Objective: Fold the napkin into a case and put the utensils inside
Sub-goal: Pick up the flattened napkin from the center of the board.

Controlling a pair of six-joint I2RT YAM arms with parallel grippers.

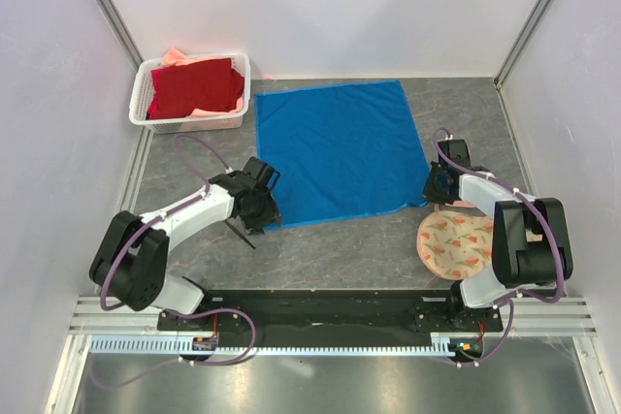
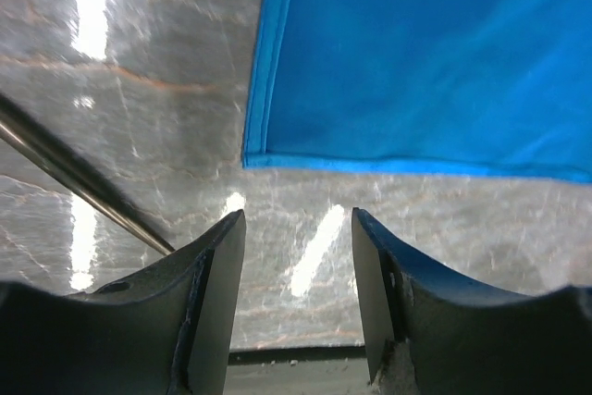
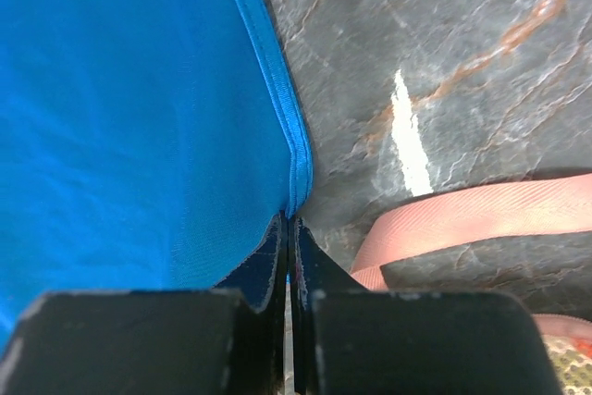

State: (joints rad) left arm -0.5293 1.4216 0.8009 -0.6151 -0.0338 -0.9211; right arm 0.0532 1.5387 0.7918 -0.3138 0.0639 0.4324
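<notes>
I need to pick up the napkin's free near corner (image 1: 272,226) (image 2: 259,154) with my left gripper next, to pair it with my right gripper's corner. Then the whole edge can be folded over.
The blue napkin (image 1: 335,147) lies spread flat on the grey table. My left gripper (image 1: 262,203) is open and empty just off the napkin's near-left corner (image 2: 268,150), with bare table between its jaws (image 2: 298,215). A thin black utensil (image 1: 241,235) lies on the table beside it and shows as a dark rod in the left wrist view (image 2: 83,182). My right gripper (image 1: 434,184) is shut on the napkin's hem at its near-right corner (image 3: 289,224). The blue cloth (image 3: 139,108) fills the left of that view.
A white basket (image 1: 146,94) with dark red cloth (image 1: 194,87) stands at the back left. A round peach floral mat (image 1: 454,244) lies by the right arm, with a peach strap (image 3: 462,219) beside the right jaws. White walls enclose the table.
</notes>
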